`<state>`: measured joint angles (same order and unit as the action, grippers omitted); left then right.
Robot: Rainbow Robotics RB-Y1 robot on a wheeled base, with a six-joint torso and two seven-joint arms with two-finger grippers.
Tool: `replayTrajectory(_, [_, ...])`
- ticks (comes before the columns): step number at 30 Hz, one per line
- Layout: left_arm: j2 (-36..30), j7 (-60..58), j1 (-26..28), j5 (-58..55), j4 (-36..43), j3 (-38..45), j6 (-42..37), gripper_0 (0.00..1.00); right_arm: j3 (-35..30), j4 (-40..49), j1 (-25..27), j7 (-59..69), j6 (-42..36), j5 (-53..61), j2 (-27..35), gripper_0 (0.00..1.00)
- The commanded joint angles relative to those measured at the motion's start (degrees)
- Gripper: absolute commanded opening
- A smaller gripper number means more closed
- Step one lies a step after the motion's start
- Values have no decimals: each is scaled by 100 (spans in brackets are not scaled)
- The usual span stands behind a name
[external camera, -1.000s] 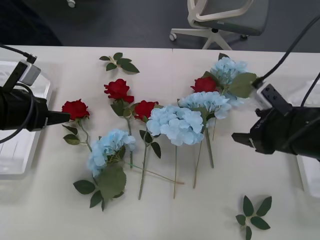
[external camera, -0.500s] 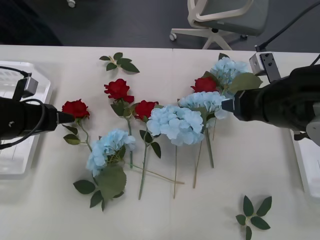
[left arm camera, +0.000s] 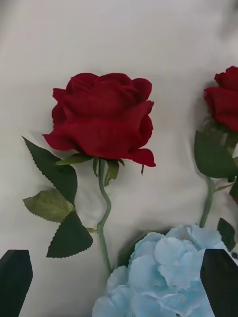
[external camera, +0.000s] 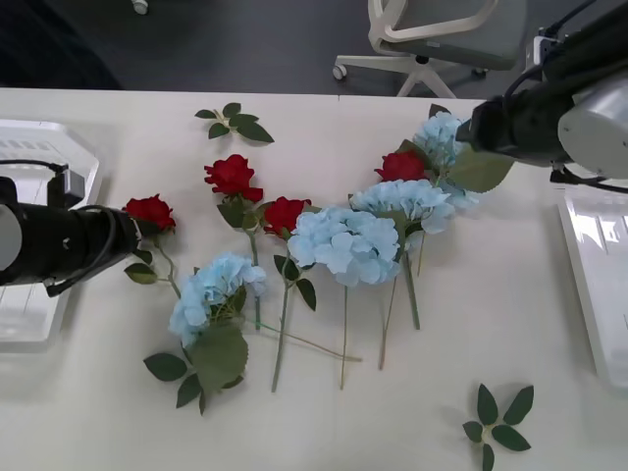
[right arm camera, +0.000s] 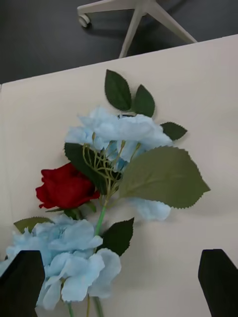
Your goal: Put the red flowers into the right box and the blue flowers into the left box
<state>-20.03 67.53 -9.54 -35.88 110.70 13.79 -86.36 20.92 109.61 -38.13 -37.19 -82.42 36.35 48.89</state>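
Note:
I need to grab the rose with my left gripper next, by its thin green stem (external camera: 171,267) (left arm camera: 104,211), because the soft red petals spread wide at the top of the rose.
Four red flowers lie across the table: one rose (external camera: 150,211) at the left, two (external camera: 233,177) (external camera: 285,214) near the middle and one (external camera: 400,167) right of centre. Blue flowers (external camera: 345,243) (external camera: 218,289) (external camera: 407,199) (external camera: 446,132) are mixed among them. My left gripper (external camera: 132,232) hovers just left of the leftmost rose (left arm camera: 104,119) and is open, its black fingers (left arm camera: 15,282) wide apart. My right gripper (external camera: 469,126) is open above the far-right blue flower (right arm camera: 121,131), next to a rose (right arm camera: 64,187). The left box (external camera: 29,304) and the right box (external camera: 594,255) sit at the table's sides.
Loose green leaf sprigs lie at the back (external camera: 234,123) and the front right (external camera: 496,422) of the table. Stems and leaves of the flowers overlap in the middle. An office chair (external camera: 432,39) stands beyond the far edge.
My right arm has swung from the table's right side toward the back, to the far-right blue flower. My left arm has edged forward and lower toward the leftmost rose.

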Motion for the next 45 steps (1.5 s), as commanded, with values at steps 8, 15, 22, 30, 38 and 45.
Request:
replayTrajectory(8, [-97, -187, -452, 1057, -295, -878, 58, 100, 1036, -1970, -1610, 1073, -362, 759, -63, 92])
replayTrajectory(15, [-97, -275, -821, 1549, -734, -1300, 128, 100, 1072, -2568, -2234, 1073, -1153, 1515, -186, 92])
replayTrajectory(22, [-97, -293, -1076, 1672, -1472, -1467, 577, 100, 1098, -3007, -2480, 977, -1329, 1814, -274, 92])
replayTrajectory(30, [-97, -258, -1094, 1672, -1912, -1485, 788, 100, 1335, -3508, -2620, 616, -1347, 1410, -714, 92])
replayTrajectory(38, [-97, -205, -1094, 1611, -2386, -1652, 1236, 100, 1318, -3789, -2638, 274, -1408, 1172, -1074, 92])
replayTrajectory(45, [26, -126, -1102, 1575, -2597, -1696, 1473, 100, 1177, -4440, -2638, 89, -1118, 759, -1610, 92])
